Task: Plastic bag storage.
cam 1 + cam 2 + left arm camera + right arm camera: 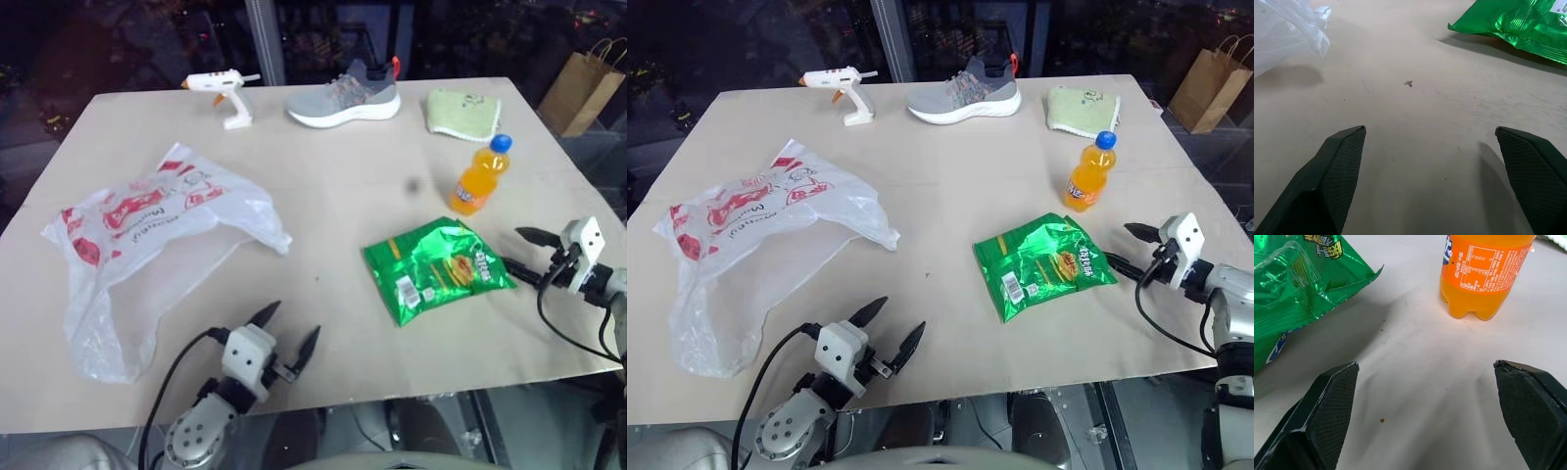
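Note:
I should grab the plastic bag (147, 235) next with my left gripper. I should take it by its open edge (266, 238), where the film sticks up from the table.
The plastic bag (147, 235), thin, translucent white with red print, lies spread and crumpled on the left half of the table; a corner of it shows in the left wrist view (1288, 29). My left gripper (290, 331) hovers open over the table's near edge, to the right of the bag's lower end and apart from it. Out at the table's right edge my right gripper (525, 253) stands open and empty, its fingers (1327, 406) pointing toward the green snack packet and the orange bottle.
A green foil snack packet (436, 266) lies right of centre, with an orange soda bottle (480, 176) behind it. Along the far edge sit a glue gun (223, 93), a grey shoe (345, 95) and a green cloth (462, 113). A brown paper bag (583, 83) stands off the table's far right.

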